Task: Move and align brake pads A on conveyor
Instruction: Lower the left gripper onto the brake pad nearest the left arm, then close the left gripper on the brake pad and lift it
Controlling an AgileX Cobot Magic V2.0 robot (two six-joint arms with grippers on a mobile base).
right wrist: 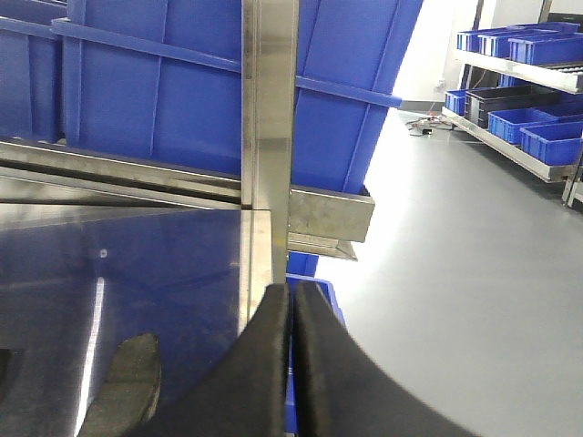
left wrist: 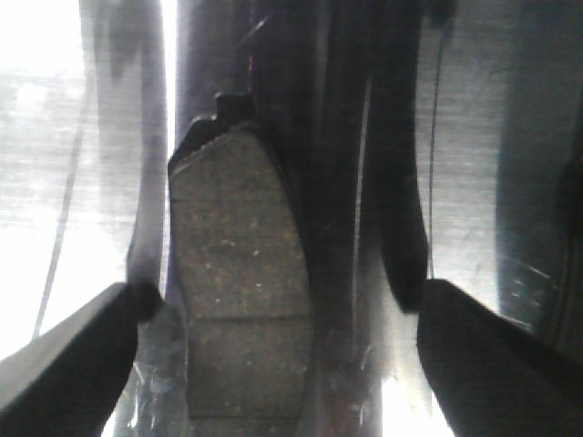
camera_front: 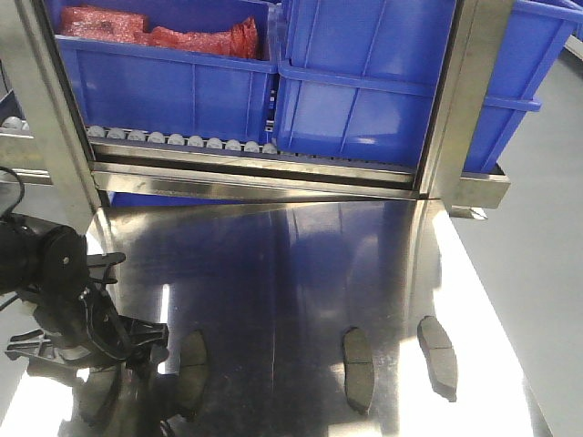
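Note:
The pad will be grabbed by its long edges [left wrist: 250, 319] beside the cross groove with my left gripper. That leaves the brake pad's narrow end [left wrist: 221, 132] free for aligning on the conveyor.
Several dark-grey brake pads lie flat on the shiny steel tabletop [camera_front: 301, 264]: one at the lower left [camera_front: 191, 369], one right of centre [camera_front: 357, 369], and one further right [camera_front: 439, 355]. Another pad [left wrist: 239, 291] lies lengthwise between the fingers of my left gripper [left wrist: 282, 300], which is open just above it. The left finger is close to the pad's edge and the right finger stands well clear. In the front view the left gripper [camera_front: 123, 373] hangs low at the bottom left. My right gripper [right wrist: 291, 296] is shut on nothing, beside a pad [right wrist: 127, 382] near the table's right edge. The conveyor is behind the table.
Behind the table stand blue bins [camera_front: 364, 82], one holding red bagged parts [camera_front: 164, 32], on a row of small grey rollers [camera_front: 182, 139]. Steel frame posts [camera_front: 455, 100] rise at the back. The table's right edge [right wrist: 260, 264] drops to grey floor [right wrist: 455, 255].

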